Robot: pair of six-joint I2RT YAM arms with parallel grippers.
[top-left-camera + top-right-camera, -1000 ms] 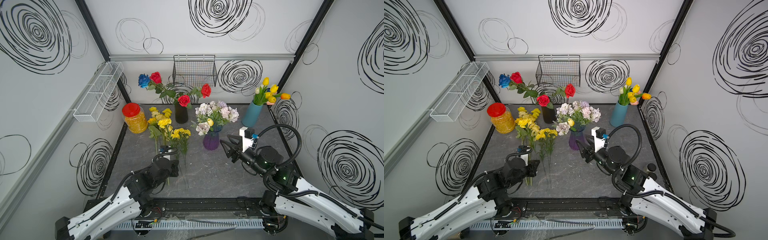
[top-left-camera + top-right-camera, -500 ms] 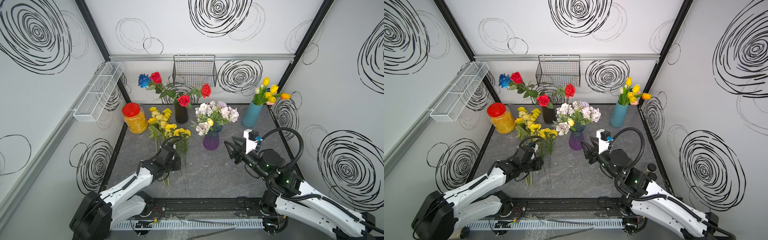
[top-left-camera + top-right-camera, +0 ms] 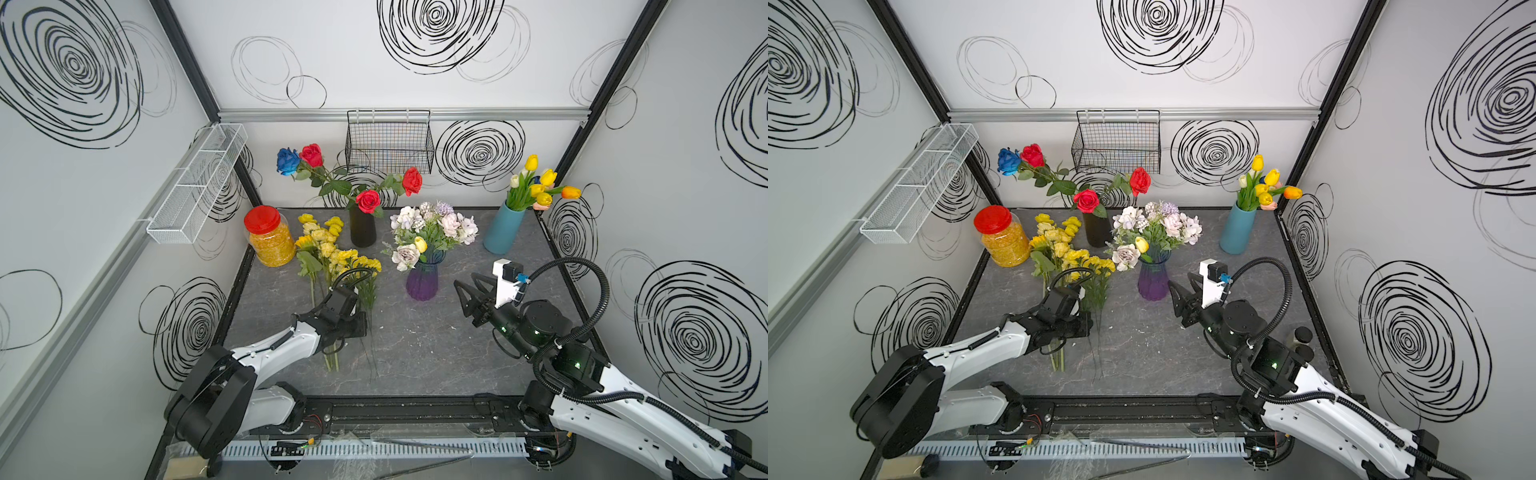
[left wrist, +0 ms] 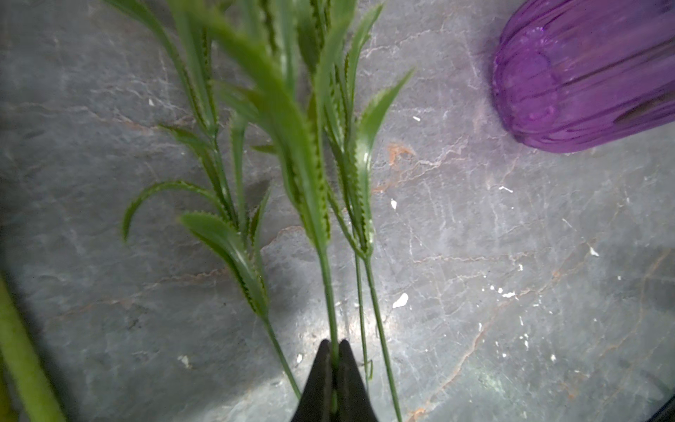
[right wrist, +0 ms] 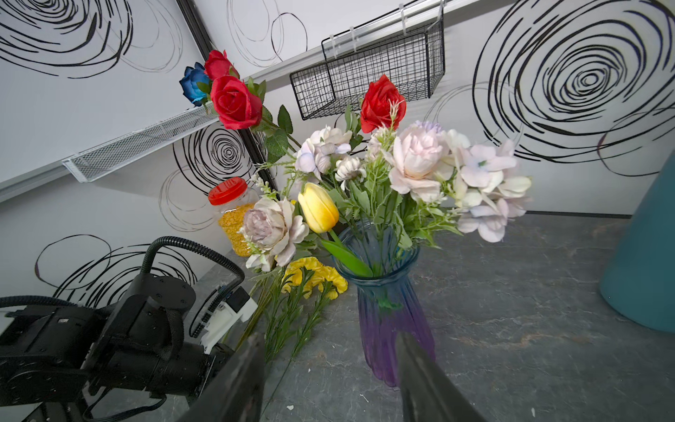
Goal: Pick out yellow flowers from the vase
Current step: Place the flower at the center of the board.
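The left gripper's fingers hold the green stem [image 4: 327, 295] down at the grey tabletop next to the loose stems, so the left gripper is ready to let go of the yellow flower.
The purple glass vase [image 3: 422, 282] [image 3: 1153, 282] stands mid-table with pale pink, white and lilac blooms and one yellow tulip [image 3: 420, 244] [image 5: 318, 208] on its left side. Several yellow flowers [image 3: 332, 253] [image 3: 1067, 253] lie on the table left of it, stems toward the front. My left gripper [image 4: 333, 350] is pinched on a thin green stem of one of these, low over the table; in both top views its wrist [image 3: 338, 316] hides the fingers. My right gripper [image 3: 465, 286] [image 5: 328, 338] hangs open and empty just right of the vase, pointing at it.
A red-lidded jar [image 3: 270, 237] stands at the back left. Behind the purple vase stand a black vase of red and blue roses [image 3: 363, 226] and, at the back right, a teal vase of tulips [image 3: 503, 228]. A black wire basket [image 3: 388, 141] and a white mesh shelf [image 3: 195, 187] hang on the walls.
My left arm has stretched forward and down to the table beside the laid yellow flowers, the stem in its jaws. My right gripper has drifted slightly right and spread a little wider.
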